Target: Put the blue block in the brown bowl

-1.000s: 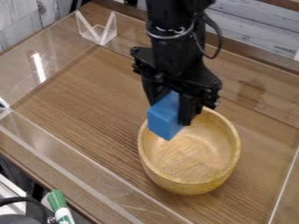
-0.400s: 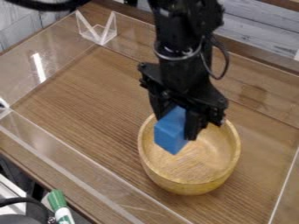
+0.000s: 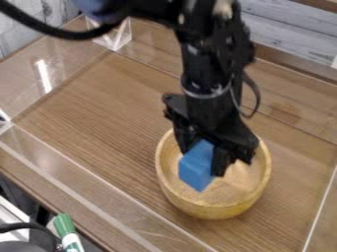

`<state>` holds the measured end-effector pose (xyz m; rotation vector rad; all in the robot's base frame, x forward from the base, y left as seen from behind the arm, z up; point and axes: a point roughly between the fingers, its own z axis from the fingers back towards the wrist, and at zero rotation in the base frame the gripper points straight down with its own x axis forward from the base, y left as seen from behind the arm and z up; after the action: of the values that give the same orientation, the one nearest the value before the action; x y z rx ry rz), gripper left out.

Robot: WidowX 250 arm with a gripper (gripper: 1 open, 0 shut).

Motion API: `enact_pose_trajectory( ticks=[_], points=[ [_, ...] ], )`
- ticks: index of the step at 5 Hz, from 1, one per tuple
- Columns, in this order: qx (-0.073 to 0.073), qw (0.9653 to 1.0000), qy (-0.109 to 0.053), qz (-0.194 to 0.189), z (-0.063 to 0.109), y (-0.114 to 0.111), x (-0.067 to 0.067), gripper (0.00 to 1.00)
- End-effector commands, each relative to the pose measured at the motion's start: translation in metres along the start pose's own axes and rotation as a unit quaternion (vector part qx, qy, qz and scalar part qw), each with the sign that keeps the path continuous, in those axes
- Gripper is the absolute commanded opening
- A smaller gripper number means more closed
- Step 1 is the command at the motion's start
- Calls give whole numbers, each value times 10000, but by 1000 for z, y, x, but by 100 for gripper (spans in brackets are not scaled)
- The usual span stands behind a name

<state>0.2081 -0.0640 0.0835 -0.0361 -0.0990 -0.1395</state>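
I need to let go of the blue block with my gripper: the block is hanging low inside the brown bowl's rim [image 3: 239, 204], so it would stay in there.
The blue block [image 3: 196, 168] hangs inside the brown bowl [image 3: 178, 192], low over its wooden floor; whether it touches the floor I cannot tell. My gripper [image 3: 207, 157] points straight down into the bowl and is shut on the block, with black fingers on either side of it. The bowl sits on the wooden table at lower centre, its thick light-brown rim showing around the gripper. The arm rises from the bowl toward the top of the view.
A clear plastic wall [image 3: 53, 157] borders the wooden table along the near left. A clear folded stand [image 3: 108, 31] sits at the back left. A white marker with a green tip [image 3: 62, 236] lies outside the wall at bottom left.
The gripper has come down and slightly right with the blue block, from above the bowl to inside the bowl. The bowl has not moved.
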Motion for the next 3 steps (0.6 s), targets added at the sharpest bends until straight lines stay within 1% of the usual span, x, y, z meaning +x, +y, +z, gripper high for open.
enact_pose_trajectory(
  ticks=[1,2,3],
  points=[
    [9,9998,-211,31,-1,-5,8,0],
    [-24,9997,-233,58,-3,-5,9,100],
    [-70,9998,-198,72,-2,-5,10,100]
  ],
)
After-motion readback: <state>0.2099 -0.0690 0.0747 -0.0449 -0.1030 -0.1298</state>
